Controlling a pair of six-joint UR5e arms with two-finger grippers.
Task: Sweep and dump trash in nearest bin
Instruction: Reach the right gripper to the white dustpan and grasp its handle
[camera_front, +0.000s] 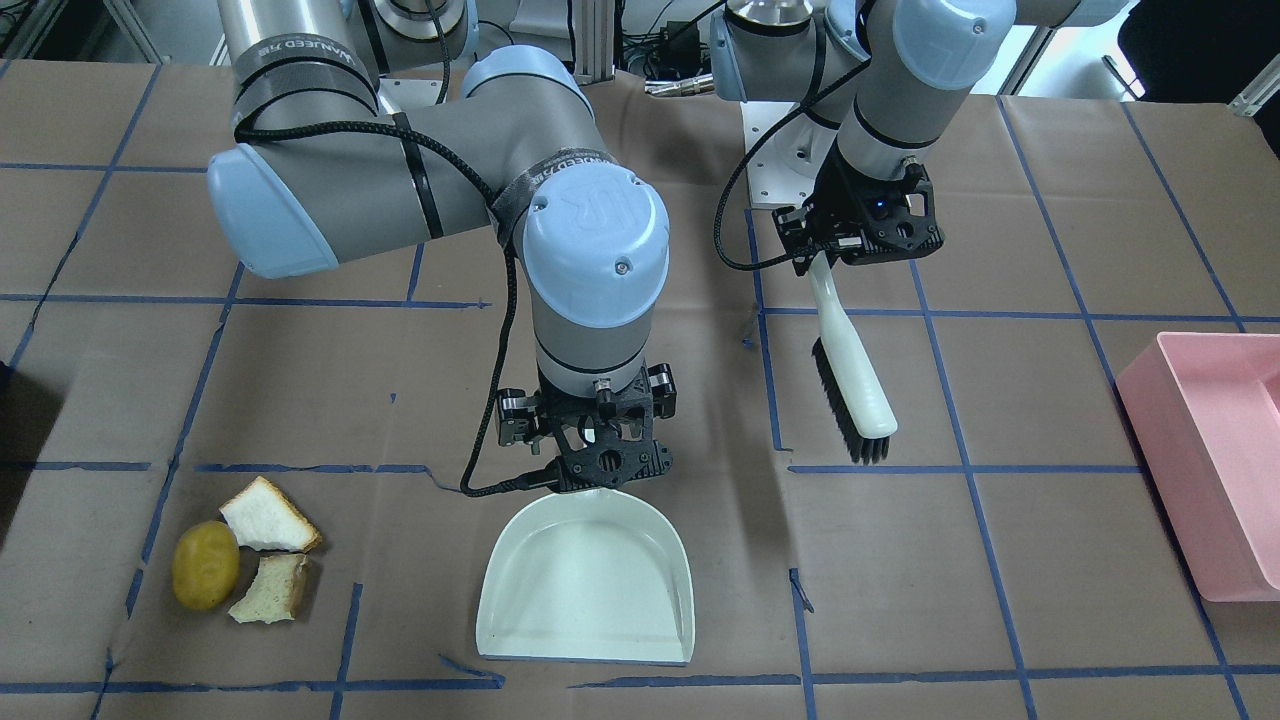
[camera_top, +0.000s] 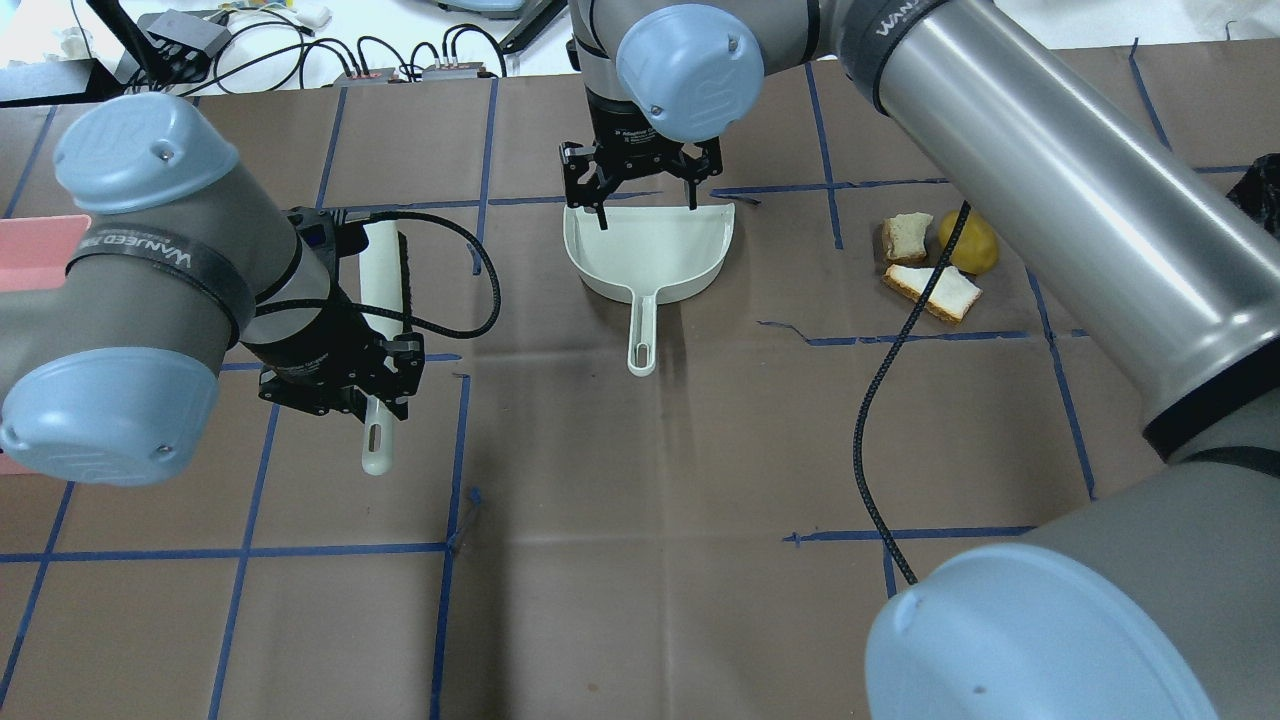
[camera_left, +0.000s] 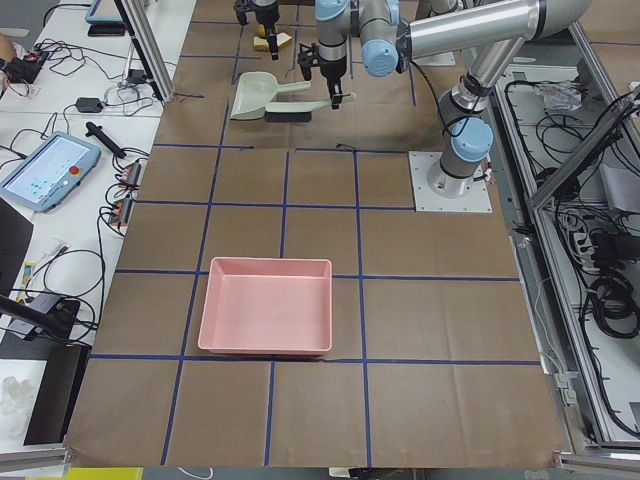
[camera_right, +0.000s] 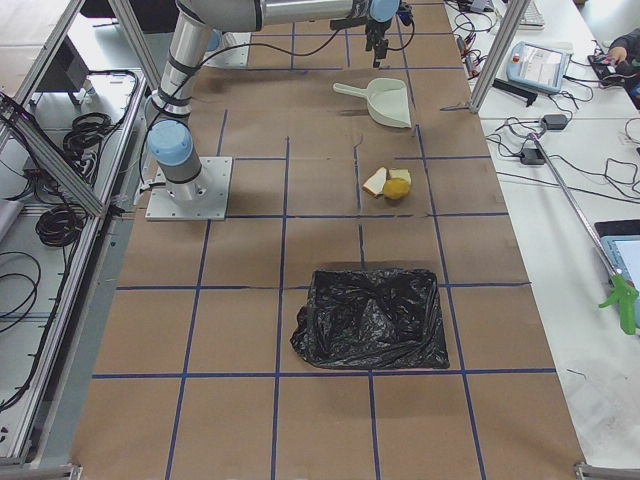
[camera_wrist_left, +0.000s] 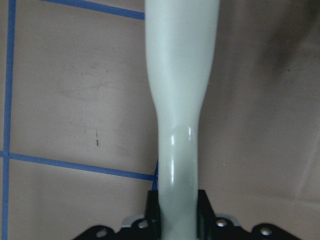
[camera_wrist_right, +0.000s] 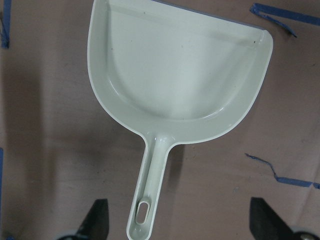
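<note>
The bread and potato need to be gathered for the bin. My right gripper will grab the white dustpan by its handle (camera_wrist_right: 150, 190) next.
The trash lies together on the brown table: a yellow-brown potato (camera_front: 205, 565) (camera_top: 968, 243) and two torn pieces of white bread (camera_front: 268, 517) (camera_front: 272, 588). A white dustpan (camera_front: 588, 590) (camera_top: 650, 245) lies flat near the middle. My right gripper (camera_top: 645, 205) (camera_wrist_right: 182, 212) hangs open above it, with the pan's handle (camera_wrist_right: 150, 190) between the spread fingers and not touched. My left gripper (camera_top: 340, 390) (camera_wrist_left: 177, 220) is shut on the handle of a white brush (camera_front: 850, 380) with black bristles, well away from the trash.
A pink bin (camera_front: 1210, 450) (camera_left: 265, 305) stands on my left side of the table. A bin lined with a black bag (camera_right: 370, 318) stands on my right side, beyond the trash. Blue tape lines grid the table.
</note>
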